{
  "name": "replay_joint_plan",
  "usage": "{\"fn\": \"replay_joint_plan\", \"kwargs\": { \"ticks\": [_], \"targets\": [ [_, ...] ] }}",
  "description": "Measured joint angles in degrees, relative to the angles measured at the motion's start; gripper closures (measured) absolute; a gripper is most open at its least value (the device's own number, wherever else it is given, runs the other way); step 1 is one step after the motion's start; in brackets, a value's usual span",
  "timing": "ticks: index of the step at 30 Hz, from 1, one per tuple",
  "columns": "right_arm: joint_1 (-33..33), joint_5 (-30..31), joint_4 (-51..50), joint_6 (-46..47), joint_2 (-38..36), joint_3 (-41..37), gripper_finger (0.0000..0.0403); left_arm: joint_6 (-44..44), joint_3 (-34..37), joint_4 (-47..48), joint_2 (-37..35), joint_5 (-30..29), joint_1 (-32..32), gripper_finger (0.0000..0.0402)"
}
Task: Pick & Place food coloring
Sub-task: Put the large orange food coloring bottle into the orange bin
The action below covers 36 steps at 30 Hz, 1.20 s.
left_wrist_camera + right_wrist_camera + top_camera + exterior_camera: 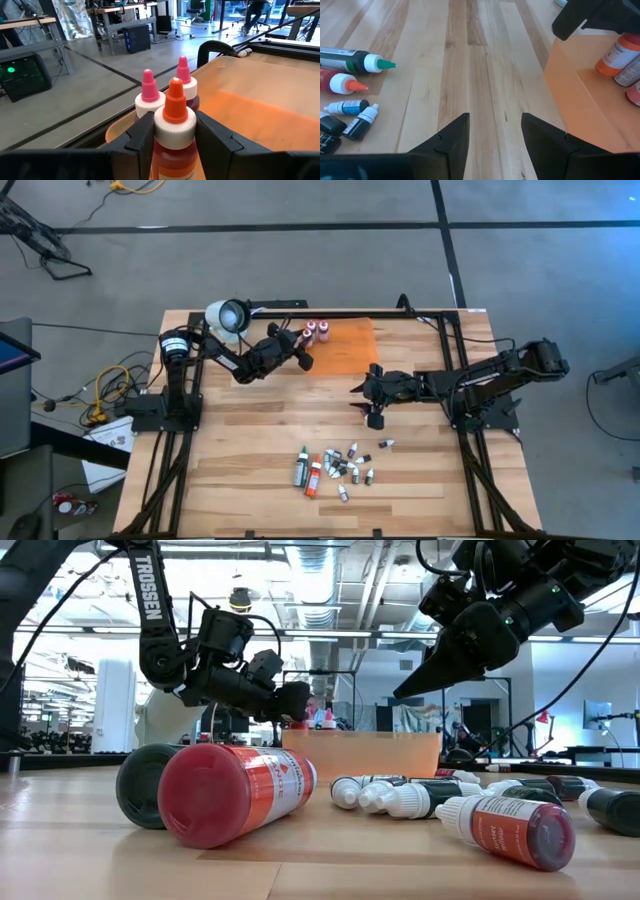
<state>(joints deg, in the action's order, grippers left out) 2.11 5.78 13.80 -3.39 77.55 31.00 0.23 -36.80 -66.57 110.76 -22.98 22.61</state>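
I should let go of the orange-tipped bottle with my left gripper, because it is upright in the orange bin, beside the pink-tipped bottles, and would stay standing if I opened now.
An orange food coloring bottle with a white cap and orange tip stands upright between the fingers of my left gripper, which is shut on it inside the left edge of the orange bin. Just behind it, two pink-tipped bottles stand in the bin's far left corner. Several more bottles lie on their sides on the wood near the front edge. My right gripper hangs open over bare wood at the table's middle, holding nothing. My left gripper pinches the orange bottle at its white cap and shoulder, one finger on each side. The fingers reach in nearly level from the table's left. The bottle stays upright, tip up; I cannot tell whether its bottom rests on the bin's floor.
A white round lamp head sits at the far left corner, a black clamp on the far edge. Dark frame rails run along both sides of the table. Bare wood lies between the bin and the lying bottles.
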Motion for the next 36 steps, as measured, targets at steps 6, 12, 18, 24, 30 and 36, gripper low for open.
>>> {"fn": "replay_joint_plan", "kwargs": {
  "ticks": [6, 12, 18, 24, 30, 36],
  "targets": [
    [0.0, 0.0, 0.0, 0.0, 0.0, 0.0, 0.023, 0.0, -0.6, 1.2, 0.0, 0.0, 0.0, 0.0284],
    [0.0, 0.0, 0.0, 0.0, 0.0, 0.0, 0.023, -0.4, -3.4, 7.3, 0.0, -0.1, 0.0, 0.0255],
    [0.0, 0.0, 0.0, 0.0, 0.0, 0.0, 0.023, -0.5, -4.0, 8.6, 0.0, -0.9, 0.0, 0.0234],
    [0.0, -1.5, 0.0, 0.0, 0.0, 0.0, 0.023, -0.9, -4.0, 9.1, 0.0, -3.0, 0.0, 0.0233],
    [0.0, -1.5, 0.0, 0.0, 0.0, 0.0, 0.023, -0.9, -4.0, 9.1, 0.0, -4.3, 0.0, 0.0233],
    [0.0, -1.5, 0.0, 0.0, 0.0, 0.0, 0.023, -0.8, -4.0, 9.0, 0.0, -4.3, 0.0, 0.0232]
  ]
}}
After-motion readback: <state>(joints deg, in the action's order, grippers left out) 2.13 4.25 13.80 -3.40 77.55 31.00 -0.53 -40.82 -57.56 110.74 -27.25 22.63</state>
